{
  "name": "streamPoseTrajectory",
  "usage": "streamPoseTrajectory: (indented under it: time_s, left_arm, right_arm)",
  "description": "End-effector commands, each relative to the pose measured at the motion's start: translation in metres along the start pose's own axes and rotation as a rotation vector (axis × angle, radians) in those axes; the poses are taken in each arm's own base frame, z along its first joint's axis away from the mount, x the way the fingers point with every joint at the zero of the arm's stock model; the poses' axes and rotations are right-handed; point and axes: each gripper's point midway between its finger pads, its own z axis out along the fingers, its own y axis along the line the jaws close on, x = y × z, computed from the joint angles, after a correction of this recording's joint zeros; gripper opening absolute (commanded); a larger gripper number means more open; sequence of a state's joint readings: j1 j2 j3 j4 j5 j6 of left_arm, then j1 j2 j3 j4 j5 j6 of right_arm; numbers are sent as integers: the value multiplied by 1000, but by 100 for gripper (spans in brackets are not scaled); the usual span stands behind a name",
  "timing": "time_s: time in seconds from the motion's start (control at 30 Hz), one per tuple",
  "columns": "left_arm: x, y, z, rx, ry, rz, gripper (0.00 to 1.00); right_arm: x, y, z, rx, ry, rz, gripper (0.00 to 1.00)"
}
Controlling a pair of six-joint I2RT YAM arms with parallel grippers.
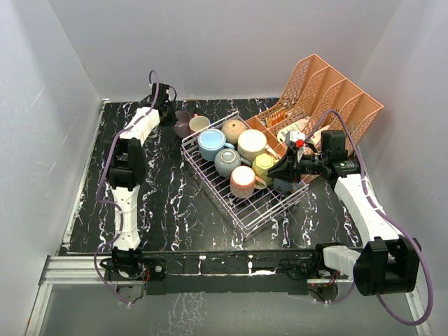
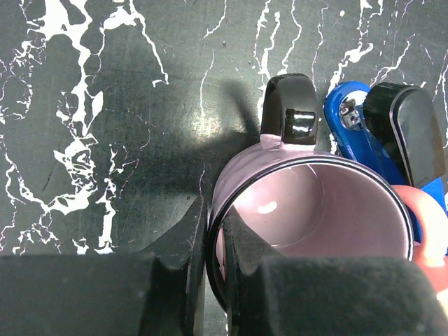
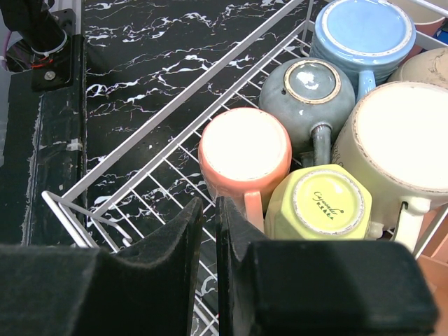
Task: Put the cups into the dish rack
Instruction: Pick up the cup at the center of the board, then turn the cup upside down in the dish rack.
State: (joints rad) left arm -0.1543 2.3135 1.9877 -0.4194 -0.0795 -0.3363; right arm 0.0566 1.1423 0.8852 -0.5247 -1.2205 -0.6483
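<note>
My left gripper will bring the mauve mug (image 1: 183, 123) (image 2: 315, 210) up with it if I lift it now. My fingers are closed on the mug's rim, one inside and one outside.
The wire dish rack (image 1: 260, 211) holds several upturned cups: light blue (image 1: 211, 144), grey-blue (image 1: 227, 162), tan (image 1: 234, 130), cream (image 1: 252, 145), yellow (image 1: 264, 165) and pink (image 1: 243, 181). Behind the rack's far-left corner stand a mauve mug (image 1: 183, 123) and a pinkish mug (image 1: 199, 124), both upright. My left gripper (image 2: 215, 220) is shut on the mauve mug's (image 2: 315, 210) wall, one finger inside and one outside. My right gripper (image 3: 211, 210) is slightly open and empty, over the rack (image 3: 140, 147) beside the pink cup (image 3: 245, 157) and yellow cup (image 3: 318, 206).
A salmon-pink lattice organiser (image 1: 329, 98) stands tilted behind the rack at the right. A blue and black object (image 2: 364, 140) lies against the mauve mug's far side. White walls close in the table on three sides.
</note>
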Motion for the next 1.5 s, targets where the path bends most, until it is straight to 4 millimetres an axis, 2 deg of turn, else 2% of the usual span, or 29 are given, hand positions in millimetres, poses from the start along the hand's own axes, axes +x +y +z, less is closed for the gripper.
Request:
streamPoseTrajectory:
  time_s: [0.0, 0.23, 0.4, 0.57, 0.63, 0.77, 1.0, 1.2, 1.47]
  left_arm:
    - [-39, 9, -37, -27, -104, -8, 0]
    - [-73, 45, -87, -42, -253, -91, 0]
    - [-76, 66, -130, -40, -333, -134, 0]
    - [-51, 78, -175, -18, -389, -163, 0]
    - [-29, 78, -195, 13, -399, -163, 0]
    - [6, 70, -236, 112, -417, -130, 0]
    - [59, 42, -303, 342, -436, -38, 0]
    - [90, 15, -337, 530, -392, -33, 0]
    - [107, -7, -374, 701, -386, 25, 0]
  right_arm:
    - [-6, -1, -2, 10, -18, -52, 17]
    - [-4, 3, -1, -14, -27, -50, 17]
    - [-3, 5, 0, -32, -31, -49, 17]
    - [-2, 10, 0, -61, -42, -55, 17]
    - [-1, 11, 0, -71, -42, -56, 17]
    - [-2, 14, 0, -90, -43, -59, 17]
    - [-5, 15, -3, -120, 8, -82, 18]
    - [-13, 4, -9, -111, 81, -136, 19]
    - [-43, 1, -9, -106, 65, -212, 24]
